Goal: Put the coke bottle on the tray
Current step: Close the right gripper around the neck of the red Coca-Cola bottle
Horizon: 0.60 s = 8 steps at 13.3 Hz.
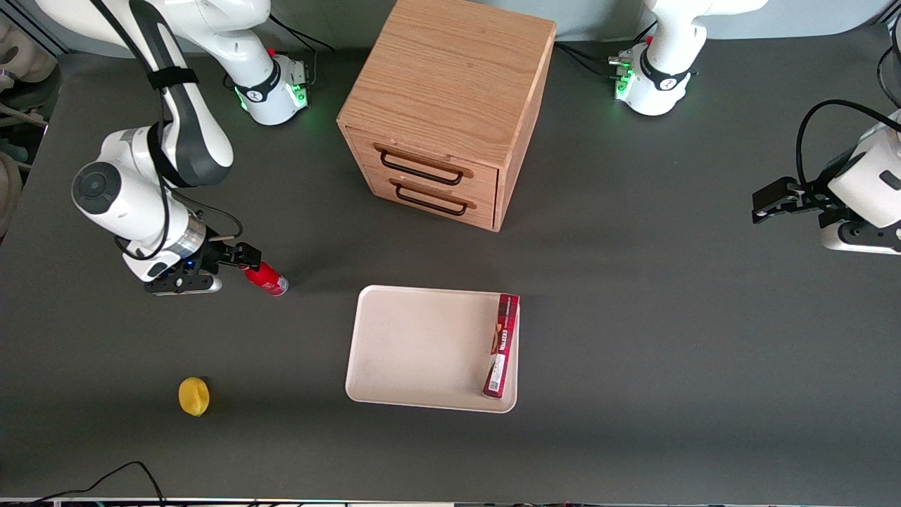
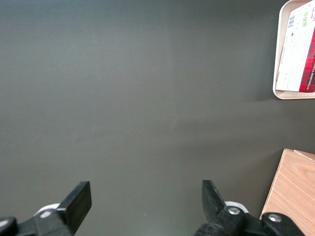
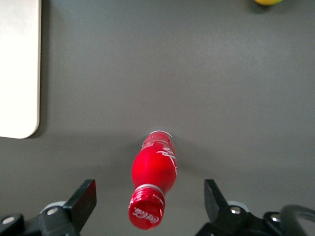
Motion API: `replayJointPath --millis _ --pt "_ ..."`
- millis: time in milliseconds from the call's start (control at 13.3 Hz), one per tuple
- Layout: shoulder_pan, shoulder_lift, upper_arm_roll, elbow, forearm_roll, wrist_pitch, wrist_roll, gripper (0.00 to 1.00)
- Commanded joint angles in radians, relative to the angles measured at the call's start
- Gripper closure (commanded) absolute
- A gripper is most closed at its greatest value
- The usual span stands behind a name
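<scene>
To place the coke bottle on the tray [image 1: 415, 345], my right gripper should next grip the bottle by its red cap [image 1: 250, 271].
The coke bottle [image 1: 267, 279] is small and bright red and rests on the dark table, its red cap toward my right gripper [image 1: 246, 260] and its silvery base away from it. In the right wrist view the bottle [image 3: 153, 172] shows with its cap between the two fingers. The gripper [image 3: 148, 191] is open there, and both fingers stand apart from the cap. The cream-white tray [image 1: 415, 345] lies on the table toward the parked arm's end from the bottle and a little nearer the front camera. Its edge shows in the right wrist view [image 3: 17, 69].
A flat dark-red box [image 1: 501, 345] lies in the tray along one short rim. A lemon [image 1: 193, 396] sits nearer the front camera than the bottle. A wooden two-drawer cabinet [image 1: 443, 105] stands farther from the camera than the tray.
</scene>
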Motion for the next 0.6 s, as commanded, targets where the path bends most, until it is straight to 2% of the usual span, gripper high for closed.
replayJointPath --millis 0,225,300,375,525 --pt "0.001 -0.046 0.004 -0.048 0.016 0.022 0.011 0.23" --pt "0.001 -0.067 0.004 -0.069 0.016 0.019 0.011 0.58" --pt "0.001 -0.070 0.004 -0.073 0.016 0.019 0.010 0.75" --pt "0.001 -0.072 0.004 -0.073 0.016 0.019 0.010 1.00" --pt "0.003 -0.075 0.007 -0.073 0.013 0.019 0.008 1.00"
